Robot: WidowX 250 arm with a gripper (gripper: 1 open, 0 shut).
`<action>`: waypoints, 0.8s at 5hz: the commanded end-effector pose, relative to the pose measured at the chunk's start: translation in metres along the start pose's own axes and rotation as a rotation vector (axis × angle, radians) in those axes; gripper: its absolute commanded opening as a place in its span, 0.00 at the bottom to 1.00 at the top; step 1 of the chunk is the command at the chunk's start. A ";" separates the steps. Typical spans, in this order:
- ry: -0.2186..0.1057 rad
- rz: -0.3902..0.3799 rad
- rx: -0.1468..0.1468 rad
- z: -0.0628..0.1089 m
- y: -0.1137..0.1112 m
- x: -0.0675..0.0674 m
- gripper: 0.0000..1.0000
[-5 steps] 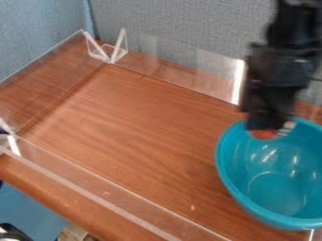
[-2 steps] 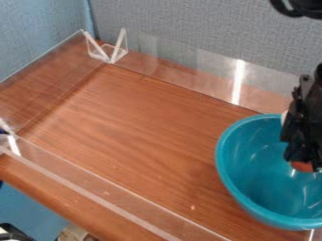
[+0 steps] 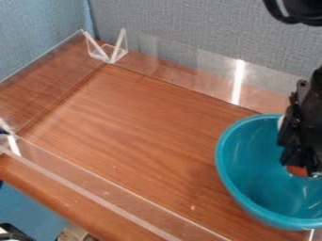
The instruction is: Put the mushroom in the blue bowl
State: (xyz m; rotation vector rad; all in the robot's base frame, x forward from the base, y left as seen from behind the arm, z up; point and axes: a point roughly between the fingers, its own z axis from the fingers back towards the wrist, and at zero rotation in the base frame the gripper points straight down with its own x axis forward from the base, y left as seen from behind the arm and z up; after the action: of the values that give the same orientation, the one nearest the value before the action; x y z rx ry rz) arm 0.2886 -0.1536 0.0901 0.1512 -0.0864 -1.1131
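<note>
The mushroom's reddish bit is below the bowl's rim inside the blue bowl [image 3: 255, 177], so the mushroom would rest there and I need to release it.
The blue bowl [image 3: 255, 177] is large, glossy and teal, and stands at the right end of the wooden table. My black gripper [image 3: 298, 168] points straight down inside the bowl's right half, its tips below the rim. It is shut on the mushroom [image 3: 298, 171], of which a small reddish bit shows between the fingertips. The arm covers the bowl's far right wall, and the stem's white end shows just left of the gripper.
Low clear plastic walls [image 3: 189, 68] fence the wooden tabletop [image 3: 120, 118] at the back, left and front. A small clear plastic brace [image 3: 107, 45] sits in the back left corner. A grey-blue wall rises behind.
The gripper with the mushroom has moved right and down, from above the bowl's back rim to inside the bowl. Over the last half second it has hardly moved.
</note>
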 end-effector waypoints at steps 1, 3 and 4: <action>-0.045 0.008 0.031 0.015 0.007 0.002 0.00; -0.042 0.017 0.024 0.011 0.005 0.000 1.00; -0.039 0.033 0.021 0.011 0.006 -0.002 1.00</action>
State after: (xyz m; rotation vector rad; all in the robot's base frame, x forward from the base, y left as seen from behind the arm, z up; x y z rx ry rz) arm 0.2856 -0.1513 0.0847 0.1472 -0.0780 -1.1101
